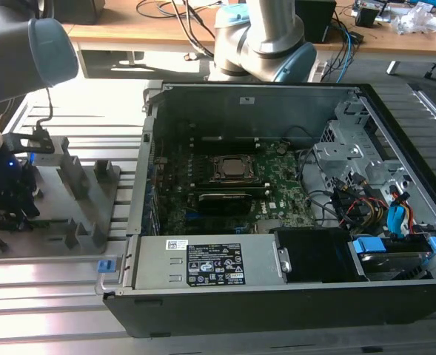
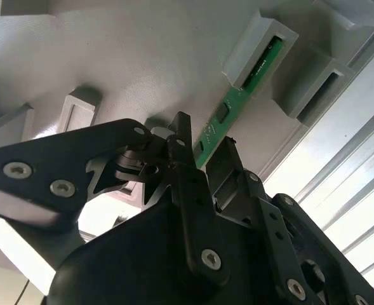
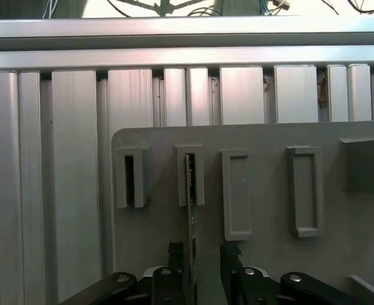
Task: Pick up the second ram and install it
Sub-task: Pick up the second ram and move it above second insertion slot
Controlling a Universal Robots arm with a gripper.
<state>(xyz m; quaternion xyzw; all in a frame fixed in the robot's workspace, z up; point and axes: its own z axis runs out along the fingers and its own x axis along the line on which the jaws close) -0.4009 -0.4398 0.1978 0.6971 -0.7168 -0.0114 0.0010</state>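
Next, my gripper grips the second ram by its bare middle part (image 3: 192, 267), since the slot block wraps around the end of the ram.
The second ram (image 2: 237, 101) is a thin green stick standing on edge in the slotted blocks of a grey holder plate (image 1: 92, 214). In the first wrist view the second ram (image 3: 190, 190) shows edge-on, running from a slot block down between my fingers. My gripper (image 3: 202, 254) is open, with one finger (image 3: 176, 254) close beside the stick and the other a little further off on the opposite side. The second wrist view shows the gripper (image 2: 206, 149) straddling the stick's middle. In the exterior view my gripper (image 1: 10, 203) hangs low over the plate at the exterior view's left.
An open computer case (image 1: 373, 111) lies at the exterior view's right, with the green motherboard (image 1: 284, 200), the CPU socket (image 1: 232, 168) and a long black card (image 1: 221, 197) beside it. Empty slot blocks (image 3: 237, 190) stand beside the ram. Ribbed aluminium table (image 3: 47, 190) surrounds the plate.
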